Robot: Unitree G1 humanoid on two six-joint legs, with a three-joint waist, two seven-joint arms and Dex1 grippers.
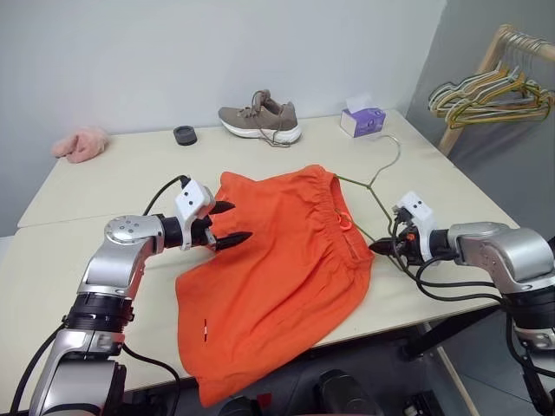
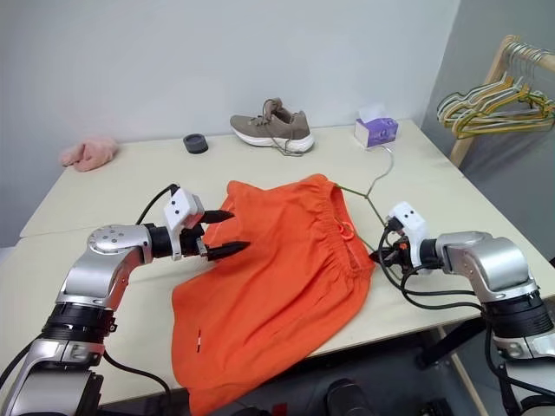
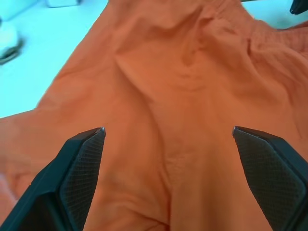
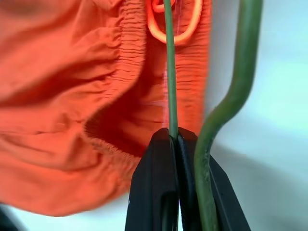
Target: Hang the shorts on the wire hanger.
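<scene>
Next, my left gripper grips the gathered waistband (image 1: 328, 184), where the cloth puckers up, to hang the shorts, since the legs lie spread flat on the tabletop.
The orange shorts (image 1: 277, 260) lie spread across the table, one leg hanging over the front edge. Their gathered waistband faces right, with the drawstring loop (image 4: 192, 29) beside it. The wire hanger (image 1: 375, 178) lies along the waistband, part of it running under the cloth, its hook pointing toward the back of the table. My right gripper (image 1: 378, 247) is shut on the hanger's thin wire (image 4: 169, 72) at its near corner, next to the waistband. My left gripper (image 1: 240, 221) hovers open over the shorts' left edge, its fingers spread wide above the cloth (image 3: 183, 72) with nothing between them.
A brown shoe (image 1: 260, 120), a purple tissue box (image 1: 362, 120), a black ring (image 1: 185, 135) and a pink fluffy item (image 1: 81, 144) sit along the back of the table. A wooden rack with bunched coloured hangers (image 1: 494, 91) stands off the table's right side.
</scene>
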